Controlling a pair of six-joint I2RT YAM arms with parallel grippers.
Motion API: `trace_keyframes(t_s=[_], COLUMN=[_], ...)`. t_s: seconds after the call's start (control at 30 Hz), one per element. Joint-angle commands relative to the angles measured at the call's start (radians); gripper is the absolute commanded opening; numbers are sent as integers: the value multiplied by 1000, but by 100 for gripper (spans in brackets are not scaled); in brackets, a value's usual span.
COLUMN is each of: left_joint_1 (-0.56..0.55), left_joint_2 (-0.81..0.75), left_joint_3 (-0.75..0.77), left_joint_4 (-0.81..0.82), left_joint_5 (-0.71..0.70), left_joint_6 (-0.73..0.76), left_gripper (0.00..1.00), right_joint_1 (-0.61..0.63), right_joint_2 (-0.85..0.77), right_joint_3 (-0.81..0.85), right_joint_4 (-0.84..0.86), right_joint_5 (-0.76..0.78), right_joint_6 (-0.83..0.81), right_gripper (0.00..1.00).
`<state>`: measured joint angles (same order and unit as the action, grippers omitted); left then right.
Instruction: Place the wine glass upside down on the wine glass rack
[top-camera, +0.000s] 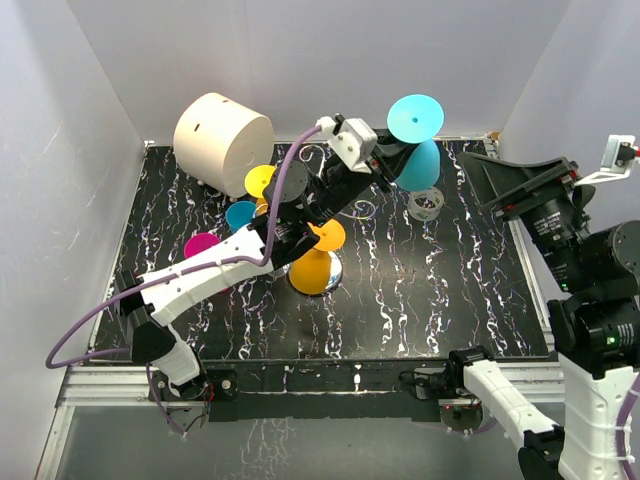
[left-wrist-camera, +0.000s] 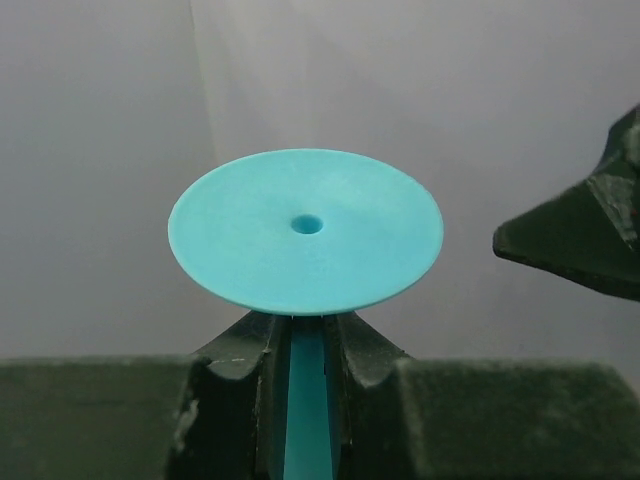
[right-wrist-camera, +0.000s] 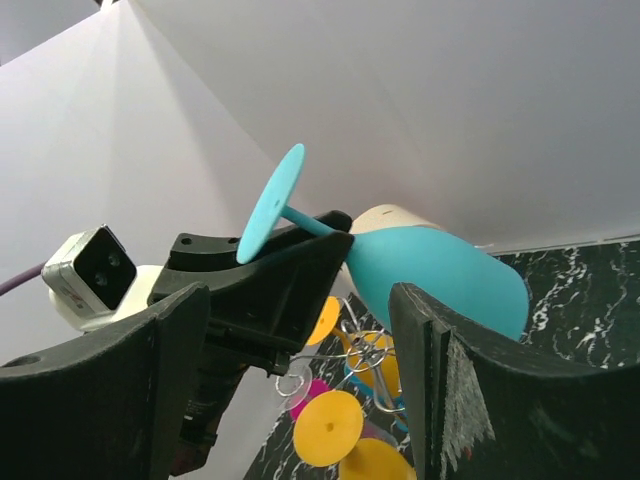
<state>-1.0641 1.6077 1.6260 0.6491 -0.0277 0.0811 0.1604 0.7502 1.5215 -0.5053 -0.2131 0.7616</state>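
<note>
I need to reach the teal wine glass with my right gripper and grab it by the edge of its foot (top-camera: 415, 117), so the stem stays free to slide into the rack.
My left gripper (top-camera: 388, 160) is shut on the stem of a teal wine glass (top-camera: 418, 165) and holds it up in the air, foot (top-camera: 415, 117) uppermost and bowl tilted down. This is right of the silver wire rack (top-camera: 337, 270). In the left wrist view the stem (left-wrist-camera: 308, 400) sits between my fingers, under the round foot (left-wrist-camera: 305, 230). In the right wrist view the teal bowl (right-wrist-camera: 440, 275) hangs above the rack's curled arms (right-wrist-camera: 372, 348). My right gripper (top-camera: 490, 175) is open and empty, just right of the glass.
Yellow (top-camera: 260, 180) and orange (top-camera: 312, 270) glasses hang on the rack, and teal and pink ones stand on the table left of it. A big cream cylinder (top-camera: 222, 137) stands at the back left. A small clear cup (top-camera: 427, 204) sits right of the rack. White walls enclose the table.
</note>
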Motion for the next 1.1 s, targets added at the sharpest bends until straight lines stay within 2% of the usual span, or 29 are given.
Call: trace_keyframes(t_s=[0.0,0.17,0.33,0.53,0.77,1.07], left_joint_1=[1,1,1,1,1,1], left_joint_2=[-84,-82,-99,-112,-105,-96], left_joint_3=[48,54,12,-19,-22,-29], left_joint_4=[-78,-121,-90,-62,-61,-37], left_joint_5=[117,186,220,258,259,300], left_joint_6=[173,287,323,334,340,314], left_gripper=[0,0,0,0,0,0], right_joint_1=[-4,-4,-4,-4,-4,-5], right_joint_2=[49,63,68,120,96,76], right_joint_3=[57,43,22,22,-50,-134], right_joint_4=[29,40,20,-26,33,135], right_joint_5=[-157,-185,-123,-86,-111,-157], right_joint_6=[55,69,124,168,232,342], right_gripper=[70,70,66,51,37,29])
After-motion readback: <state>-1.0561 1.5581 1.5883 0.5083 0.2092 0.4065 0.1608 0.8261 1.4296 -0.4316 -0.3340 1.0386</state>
